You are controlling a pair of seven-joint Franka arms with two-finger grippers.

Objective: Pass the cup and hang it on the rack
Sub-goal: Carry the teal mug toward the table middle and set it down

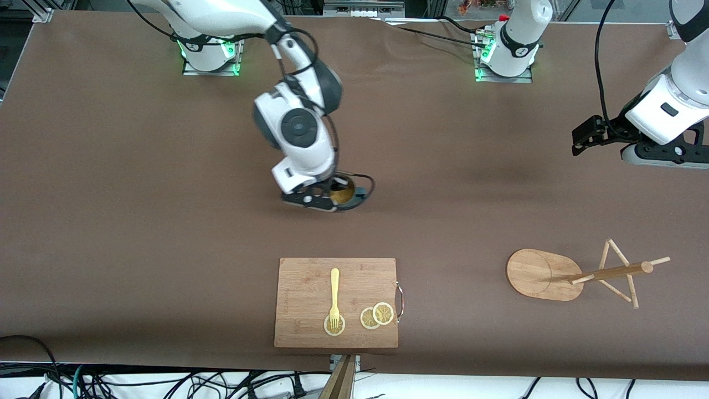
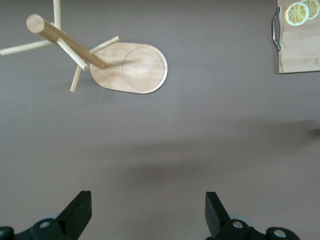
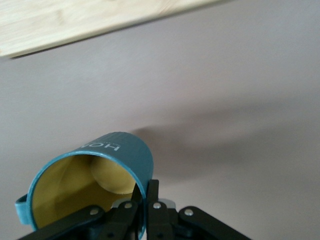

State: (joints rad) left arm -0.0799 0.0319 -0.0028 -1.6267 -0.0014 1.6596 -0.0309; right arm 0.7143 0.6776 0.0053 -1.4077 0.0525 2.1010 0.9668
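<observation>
The dark teal cup's base (image 1: 363, 193) (image 3: 142, 144) hangs above its soft shadow on the tabletop. The cup should go about 9 cm across toward my left arm's side and about 4 cm down next, before my right gripper releases it.
My right gripper (image 1: 327, 197) is shut on the rim of the dark teal cup (image 1: 344, 193), one finger inside and one outside, over the middle of the table. In the right wrist view the cup (image 3: 100, 170) is tilted, showing its yellowish inside and its small handle, with the right gripper (image 3: 145, 187) pinching the wall. The wooden rack (image 1: 581, 274) stands toward the left arm's end of the table, nearer to the front camera, and also shows in the left wrist view (image 2: 125, 67). My left gripper (image 1: 581, 138) is open and empty, up over the table at that end; its own view (image 2: 148, 205) shows only bare table between the fingers.
A rectangular wooden cutting board (image 1: 310, 288) lies near the front edge, nearer to the front camera than the cup. It carries a yellow fork (image 1: 334, 293) and lemon slices (image 1: 378, 316). Its handle end shows in the left wrist view (image 2: 300, 50).
</observation>
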